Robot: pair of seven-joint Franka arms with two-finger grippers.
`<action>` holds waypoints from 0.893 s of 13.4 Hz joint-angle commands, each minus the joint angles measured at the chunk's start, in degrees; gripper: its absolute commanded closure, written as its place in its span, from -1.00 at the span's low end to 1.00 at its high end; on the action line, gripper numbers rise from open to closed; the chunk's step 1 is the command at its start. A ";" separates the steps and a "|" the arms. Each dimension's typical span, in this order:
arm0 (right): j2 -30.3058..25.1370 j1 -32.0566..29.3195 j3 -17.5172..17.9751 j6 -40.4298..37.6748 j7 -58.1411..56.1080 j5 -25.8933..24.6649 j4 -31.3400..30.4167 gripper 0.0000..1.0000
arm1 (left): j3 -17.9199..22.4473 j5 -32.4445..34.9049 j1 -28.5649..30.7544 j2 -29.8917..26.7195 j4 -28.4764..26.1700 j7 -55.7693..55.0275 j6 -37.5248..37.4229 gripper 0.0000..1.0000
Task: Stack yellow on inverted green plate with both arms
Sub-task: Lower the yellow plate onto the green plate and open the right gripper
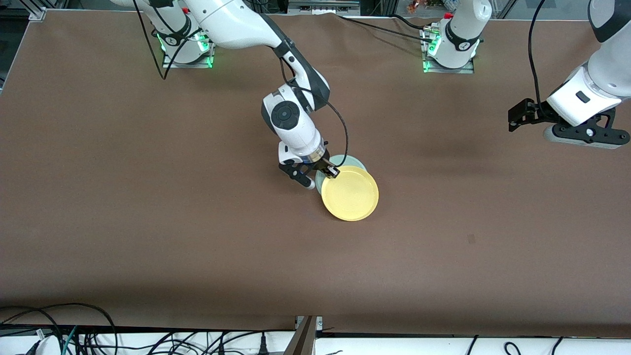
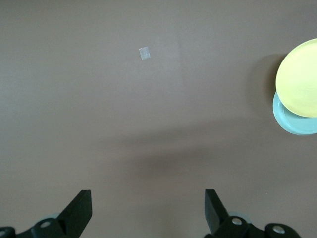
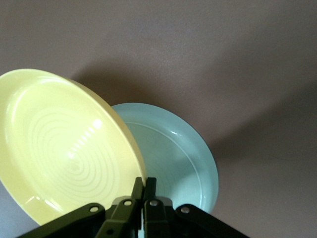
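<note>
I should keep holding the yellow plate (image 1: pixel 350 193) with my right gripper and move it about 5 cm back toward my base and about 1 cm down, over the green plate's near rim (image 1: pixel 353 159), before I let go. That rim still sticks out from under the yellow plate, so it's too early to open.
The yellow plate (image 1: pixel 350 193) lies over most of the pale green plate (image 1: pixel 352 160), offset toward the front camera, near the table's middle. My right gripper (image 1: pixel 331 173) is shut on the yellow plate's rim, at the edge toward the right arm's end. In the right wrist view the yellow plate (image 3: pixel 64 148) is tilted, open side up, above the green plate (image 3: pixel 173 148), with the gripper (image 3: pixel 144 183) pinching its rim. I cannot tell whether the plates touch. My left gripper (image 1: pixel 512 118) waits open and empty, high over the left arm's end of the table (image 2: pixel 148 196).
The brown table (image 1: pixel 148 222) bears a small tape mark (image 1: pixel 472 239), which also shows in the left wrist view (image 2: pixel 144 53). Both plates show in the left wrist view, the yellow plate (image 2: pixel 299 79) over the green plate (image 2: pixel 297 124). Cables lie along the front edge.
</note>
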 commanded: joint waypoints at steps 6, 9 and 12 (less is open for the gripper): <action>-4.02 -0.51 0.12 -15.04 -8.00 0.63 -1.04 1.00 | -0.13 1.55 -0.30 0.54 0.91 -2.72 0.72 -1.00; -3.76 -0.42 0.21 -15.05 -8.27 0.54 -2.01 1.00 | -0.13 1.64 -0.21 0.54 0.99 -3.15 1.86 -1.00; -3.41 -0.33 0.21 -14.96 -8.71 0.45 -2.10 1.00 | -0.31 1.81 -0.21 0.45 1.52 -5.44 2.65 -1.00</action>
